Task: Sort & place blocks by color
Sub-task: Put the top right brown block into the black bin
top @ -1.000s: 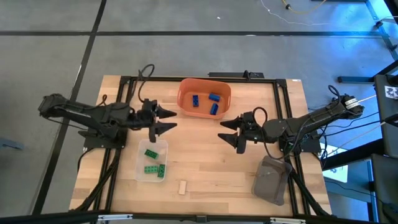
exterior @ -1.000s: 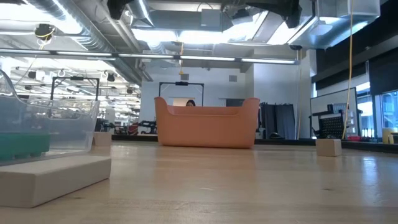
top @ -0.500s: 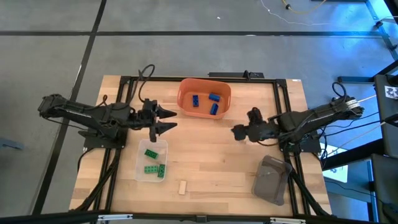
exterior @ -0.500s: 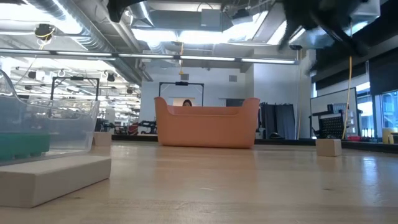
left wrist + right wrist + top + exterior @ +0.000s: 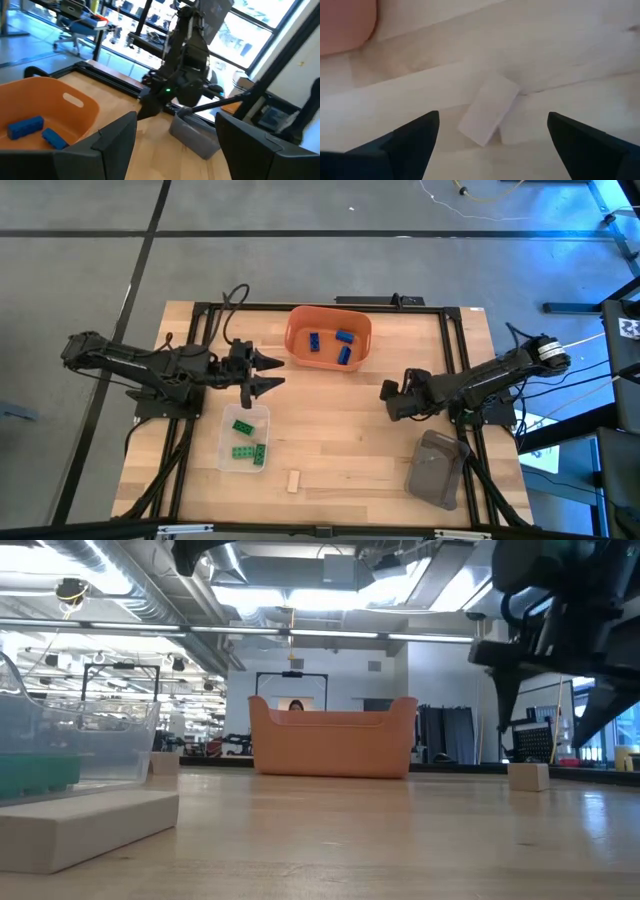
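Observation:
My right gripper has its fingers above the tan block (image 5: 489,108), with table showing beside the block, so it would miss if it closed now and needs to come down first.
My right gripper (image 5: 388,399) points steeply down, open, just above a tan block (image 5: 487,115) that lies flat on the table; its fingers stand on either side of the block without touching. In the low view this block (image 5: 528,776) sits below the gripper (image 5: 550,725). A second tan block (image 5: 293,480) lies near the front edge. Three blue blocks (image 5: 344,354) lie in the orange bin (image 5: 296,330). Green blocks (image 5: 243,451) lie in the clear tray (image 5: 228,455). My left gripper (image 5: 276,373) waits open and level, above the clear tray's far end.
A grey tray (image 5: 436,468) stands at the front right, close to my right arm. A third tan block (image 5: 165,763) shows beside the clear tray in the low view. A black frame (image 5: 320,305) runs around the tabletop. Bare wood lies between the trays.
My right gripper has tipped from level to pointing steeply down, rolled about its own line, and come down and a little toward the table's right edge, ending over the tan block. It has stayed open.

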You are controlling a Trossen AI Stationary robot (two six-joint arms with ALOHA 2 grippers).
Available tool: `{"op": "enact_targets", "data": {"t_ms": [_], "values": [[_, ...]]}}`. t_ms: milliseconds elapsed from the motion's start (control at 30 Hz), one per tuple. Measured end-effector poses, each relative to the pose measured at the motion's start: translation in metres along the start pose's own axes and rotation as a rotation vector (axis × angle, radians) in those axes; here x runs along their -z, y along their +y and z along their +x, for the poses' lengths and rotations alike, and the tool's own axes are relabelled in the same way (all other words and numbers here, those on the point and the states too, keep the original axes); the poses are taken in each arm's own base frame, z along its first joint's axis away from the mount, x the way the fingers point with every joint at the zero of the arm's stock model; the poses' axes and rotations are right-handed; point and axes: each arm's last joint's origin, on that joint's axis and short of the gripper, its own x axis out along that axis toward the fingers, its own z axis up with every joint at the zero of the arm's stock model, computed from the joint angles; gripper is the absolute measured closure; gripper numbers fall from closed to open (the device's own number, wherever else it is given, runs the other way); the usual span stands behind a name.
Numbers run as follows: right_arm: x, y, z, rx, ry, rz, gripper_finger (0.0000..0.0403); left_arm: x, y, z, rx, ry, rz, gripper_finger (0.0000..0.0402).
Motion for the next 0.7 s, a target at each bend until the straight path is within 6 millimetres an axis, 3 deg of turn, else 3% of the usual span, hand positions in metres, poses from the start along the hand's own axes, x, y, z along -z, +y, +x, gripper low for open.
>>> {"op": "enact_targets", "data": {"t_ms": [233,367,500,700], "values": [[0.008,0.008,0.024,0.082,-0.006,0.012,0.0033,0.0,-0.001,0.0,0.031,0.014,0.028,0.014],[0.014,0.011,0.035,0.096,0.01,0.04,0.0055,0.0,-0.001,0.0,0.031,0.013,0.051,0.014],[0.019,0.012,0.042,0.121,0.022,0.067,0.0116,0.0,-0.001,0.0,0.031,0.014,0.052,0.014],[0.018,0.012,0.041,0.122,0.022,0.064,0.0255,0.001,-0.002,0.0,0.056,0.024,0.052,0.014]]}}
